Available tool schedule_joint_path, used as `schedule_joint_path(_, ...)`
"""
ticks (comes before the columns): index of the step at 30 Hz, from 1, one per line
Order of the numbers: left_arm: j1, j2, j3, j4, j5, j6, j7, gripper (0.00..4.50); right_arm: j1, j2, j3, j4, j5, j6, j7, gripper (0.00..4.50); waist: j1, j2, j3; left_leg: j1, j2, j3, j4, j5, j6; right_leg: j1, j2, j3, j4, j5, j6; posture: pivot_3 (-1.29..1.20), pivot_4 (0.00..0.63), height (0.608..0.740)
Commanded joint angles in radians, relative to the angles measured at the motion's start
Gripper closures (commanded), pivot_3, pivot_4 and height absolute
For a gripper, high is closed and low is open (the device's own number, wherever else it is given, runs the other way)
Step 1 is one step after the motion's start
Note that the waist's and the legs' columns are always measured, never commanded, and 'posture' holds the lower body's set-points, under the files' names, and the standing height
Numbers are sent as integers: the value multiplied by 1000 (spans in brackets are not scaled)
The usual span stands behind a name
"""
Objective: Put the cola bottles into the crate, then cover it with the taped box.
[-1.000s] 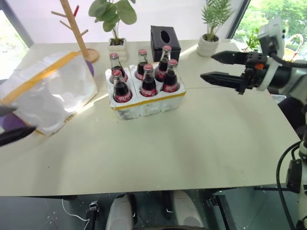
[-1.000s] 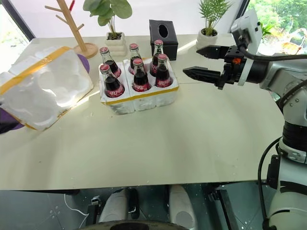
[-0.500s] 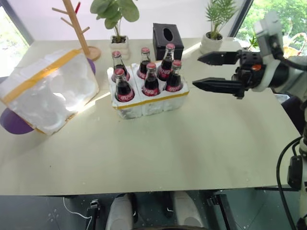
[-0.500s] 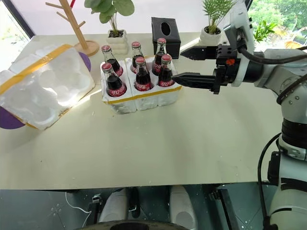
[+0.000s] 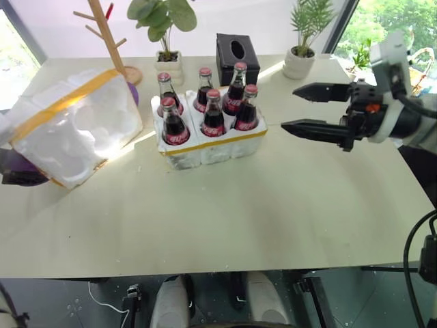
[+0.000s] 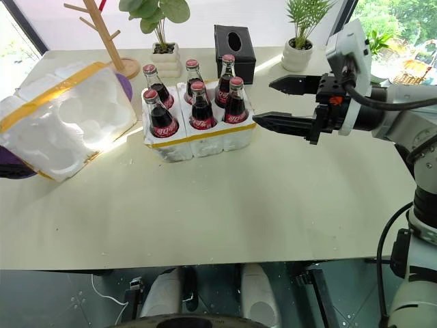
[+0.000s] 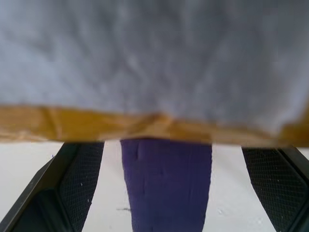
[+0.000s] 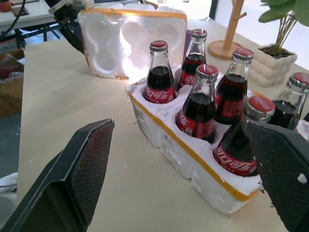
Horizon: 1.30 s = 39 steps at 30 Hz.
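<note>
The fingers of my left gripper are beside the purple handle (image 7: 166,186) under the yellow-taped rim and would hold the handle if they closed now, so my left gripper needs to close on the handle.
Several cola bottles (image 5: 214,113) with red caps stand upright in the wells of the crate (image 5: 217,146), a low white foam tray banded in yellow tape at the table's middle back. The taped box (image 5: 72,130) lies tilted on the left with its hollow side towards the crate. My left gripper (image 7: 161,193) is open at the box's left end, its fingers either side of the purple handle. My right gripper (image 5: 289,109) hovers open above the table, just right of the crate, pointing at the bottles and holding nothing.
Purple handles are fixed to the taped box. Along the back stand a wooden rack (image 5: 109,41), a potted plant (image 5: 166,41), a black tissue box (image 5: 236,58) and a second plant (image 5: 300,41). Bare tabletop (image 5: 225,219) stretches in front of the crate.
My left gripper has closed in on the taped box's left end and dropped a little. The right gripper has stayed about where it was, open. Bottles, crate and box have not moved.
</note>
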Motion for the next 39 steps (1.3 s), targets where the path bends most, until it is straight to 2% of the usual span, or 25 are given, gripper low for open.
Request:
schedule_joint_path(1, -30, -8, 6, 24, 15, -16, 28, 0, 7, -19, -64, -54, 41, 6, -32, 67, 2, 0, 0, 0, 0, 0, 0, 0, 0, 0, 0, 0, 0, 0, 0, 0, 150, 740)
schedule_joint_path(2, -30, -12, 4, 27, 16, -17, 15, 571, 10, -18, -69, -57, 48, 9, -42, 0, 2, 0, 0, 0, 0, 0, 0, 0, 0, 0, 0, 0, 1, 0, 0, 0, 150, 740)
schedule_joint_path(4, -26, -13, 0, 30, 19, -23, -7, 1413, 15, -19, -73, -62, 57, 10, -55, 0, 2, 0, 0, 0, 0, 0, 1, 0, 0, 0, 0, 0, 1, 0, 0, 0, 150, 740)
schedule_joint_path(9, -19, -7, -6, 28, 34, -31, -26, 4045, 22, -19, -61, -54, 54, -11, -64, 0, 4, 0, 0, 1, 0, -1, 2, 0, 0, 2, 0, 0, 1, 0, 0, 0, 150, 740)
schedule_joint_path(10, -19, -5, -8, 26, 37, -34, -36, 4240, 21, -19, -58, -50, 53, -14, -63, 0, 3, 0, 0, 0, 0, -1, 3, 0, 0, 2, 0, 0, 1, 0, 0, 0, 150, 740)
schedule_joint_path(16, -33, 7, 32, -34, 4, -121, -7, 4241, 77, -61, -47, -15, 16, -31, -26, 0, 5, 0, 0, -1, 0, -3, 6, 0, 1, 2, 0, -1, 3, 0, 0, 0, 150, 740)
schedule_joint_path(22, -49, -40, 151, -278, -48, -298, 394, 4241, 193, -127, -104, 11, -50, -86, -12, 0, 9, -2, 0, -4, 1, -4, 14, -2, 4, 3, -1, -2, 4, 0, 1, 0, 150, 740)
schedule_joint_path(25, -30, -93, 191, -501, -35, -262, 577, 4241, 229, -127, -135, 14, -48, -84, -30, 0, 13, -2, 0, -4, 0, -4, 14, -2, 4, 4, -1, -2, 4, 2, 3, 0, 150, 740)
schedule_joint_path(27, 7, -109, 198, -617, -25, -247, 626, 4241, 236, -122, -145, 11, -41, -79, -39, 0, 15, -2, 0, -4, 0, -4, 15, -2, 4, 4, -1, -1, 4, 2, 4, 0, 150, 740)
schedule_joint_path(30, 79, -177, 167, -911, 64, -205, 754, 4241, 246, -100, -155, 12, -38, -76, -71, 0, 12, -1, -1, -2, 0, -3, 15, -2, 4, 4, 0, 1, 4, 2, 4, 0, 150, 740)
schedule_joint_path(32, 120, -199, 138, -1045, 146, -193, 811, 4241, 252, -91, -157, 12, -40, -77, -89, 0, 18, -1, 0, -2, 0, -4, 15, -2, 4, 5, 1, 1, 6, 2, 4, 0, 150, 740)
schedule_joint_path(35, 192, -183, 90, -1175, 292, -188, 854, 4241, 255, -83, -162, 13, -43, -74, -113, 0, 15, -1, 0, -1, 0, -2, 15, -2, 4, 5, 2, 3, 6, 2, 4, 0, 150, 740)
schedule_joint_path(39, 274, -207, 70, -1317, 398, -105, 847, 4241, 258, -79, -177, 15, -31, -63, -136, 0, 16, -1, 0, 0, 0, -3, 15, -2, 4, 4, 3, 3, 6, 2, 4, 0, 150, 740)
